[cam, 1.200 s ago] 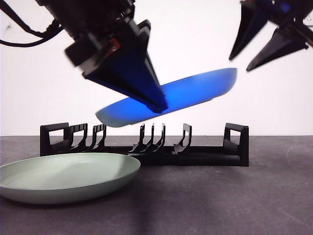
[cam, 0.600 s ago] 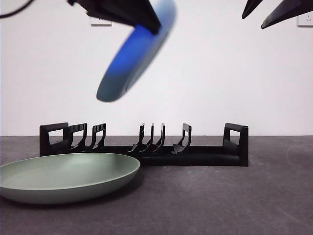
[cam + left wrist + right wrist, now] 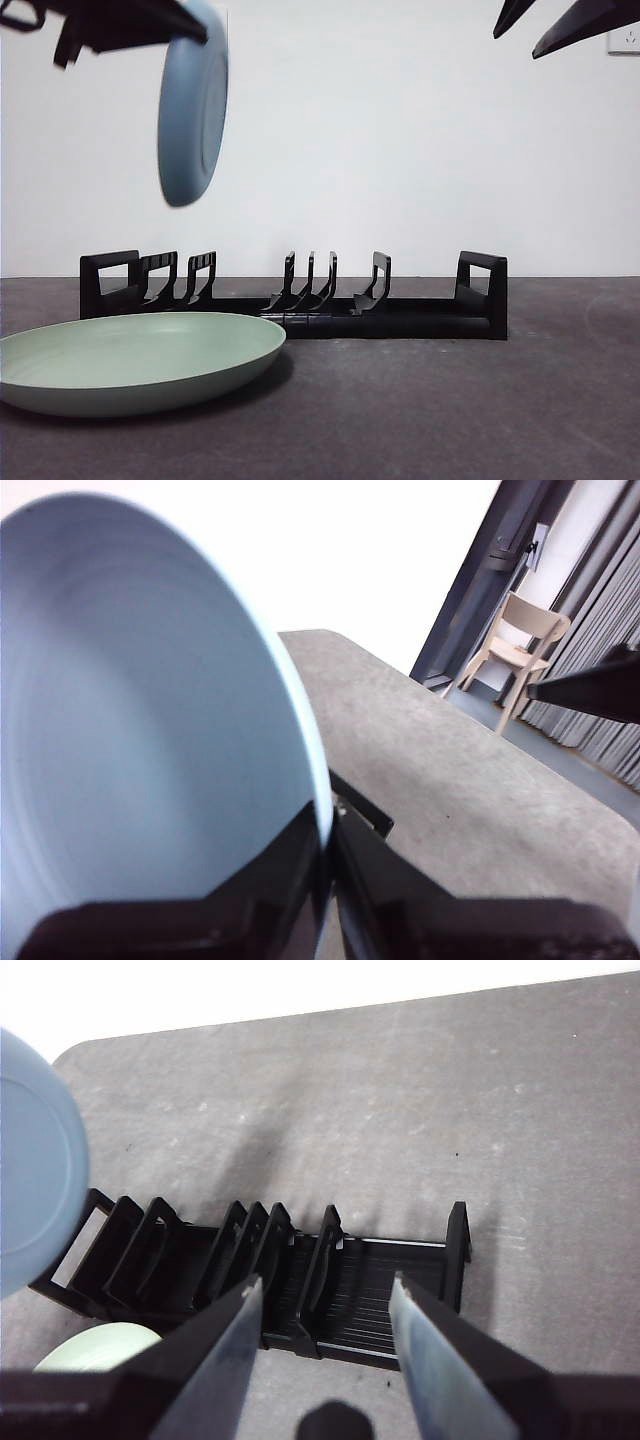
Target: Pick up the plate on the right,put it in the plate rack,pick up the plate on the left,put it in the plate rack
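Observation:
The right gripper pinches the green plate by its thin raised rim [image 3: 280, 338] next, since the green plate's side [image 3: 135, 350] spans far wider than the open fingers.
My left gripper [image 3: 185, 25] [image 3: 328, 822] is shut on the rim of a pale blue plate [image 3: 192, 105] [image 3: 140, 730]. It holds the plate on edge, high above the left end of the black plate rack [image 3: 420, 318] [image 3: 455, 1250]. The blue plate [image 3: 30, 1160] also shows at the edge of the right wrist view. A green plate [image 3: 140, 360] [image 3: 100, 1345] lies flat on the table in front of the rack's left half. My right gripper [image 3: 517, 42] [image 3: 325, 1285] hangs open and holds nothing, high above the rack's right part. No plate stands between the rack's dividers.
The dark grey table [image 3: 450, 410] runs in front of and to the right of the rack. A white wall stands behind it, with an outlet [image 3: 625, 40]. A wooden chair [image 3: 515, 650] stands beyond the table.
The left gripper has carried the blue plate up and to the left, turning it from a shallow tilt to standing on edge. The right gripper has risen to the top right corner.

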Action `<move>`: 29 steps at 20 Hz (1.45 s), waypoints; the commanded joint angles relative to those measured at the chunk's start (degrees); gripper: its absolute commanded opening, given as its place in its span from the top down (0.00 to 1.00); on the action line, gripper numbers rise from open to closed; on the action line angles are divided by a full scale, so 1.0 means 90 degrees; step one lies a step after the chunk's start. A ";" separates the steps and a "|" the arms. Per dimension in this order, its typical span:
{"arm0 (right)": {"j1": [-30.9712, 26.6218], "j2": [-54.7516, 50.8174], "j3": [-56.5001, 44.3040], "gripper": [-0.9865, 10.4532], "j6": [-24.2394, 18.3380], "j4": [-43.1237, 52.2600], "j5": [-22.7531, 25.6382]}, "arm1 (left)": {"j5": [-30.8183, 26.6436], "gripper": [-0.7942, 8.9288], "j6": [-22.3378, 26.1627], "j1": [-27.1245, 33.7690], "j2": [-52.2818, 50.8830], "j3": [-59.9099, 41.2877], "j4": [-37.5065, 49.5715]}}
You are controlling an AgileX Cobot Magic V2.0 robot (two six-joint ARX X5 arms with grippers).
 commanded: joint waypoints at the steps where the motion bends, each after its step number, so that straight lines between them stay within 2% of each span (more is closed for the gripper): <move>1: 0.0010 0.0007 0.0017 0.72 0.0114 0.0039 0.0000 | 0.0253 0.93 -0.0211 0.0245 0.0321 0.0163 0.0148; 11: 0.0007 0.0010 0.0017 0.72 0.0112 0.0036 0.0002 | 0.0610 0.93 -0.0204 0.0454 0.1382 0.0391 0.0211; 15: 0.0007 0.0010 0.0017 0.72 0.0112 0.0036 0.0002 | 0.0517 0.93 -0.0189 0.0481 0.1649 0.0391 0.0192; 21: 0.0007 0.0010 0.0017 0.72 0.0112 0.0036 0.0002 | -0.0119 0.92 0.0340 0.0466 0.1659 0.0391 -0.0481; 22: 0.0007 0.0010 0.0017 0.72 0.0112 0.0036 0.0005 | -0.0175 0.90 0.0355 0.0466 0.1659 0.0391 -0.0539; 25: 0.0010 0.0017 0.0017 0.72 0.0112 0.0034 -0.0005 | -0.0136 0.65 0.0347 0.0466 0.1656 0.0391 -0.0525; 26: 0.0012 0.0022 0.0017 0.72 0.0112 0.0032 -0.0058 | -0.0087 0.60 0.0347 0.0466 0.1649 0.0408 -0.0546; 28: 0.0073 0.0049 0.0017 0.72 0.0112 0.0034 -0.0313 | 0.0119 0.59 0.0362 0.0464 0.1574 0.0471 -0.0614; 29: 0.0131 0.0080 0.0017 0.72 0.0109 0.0032 -0.0612 | 0.0153 0.59 0.0430 0.0466 0.1464 0.0471 -0.0607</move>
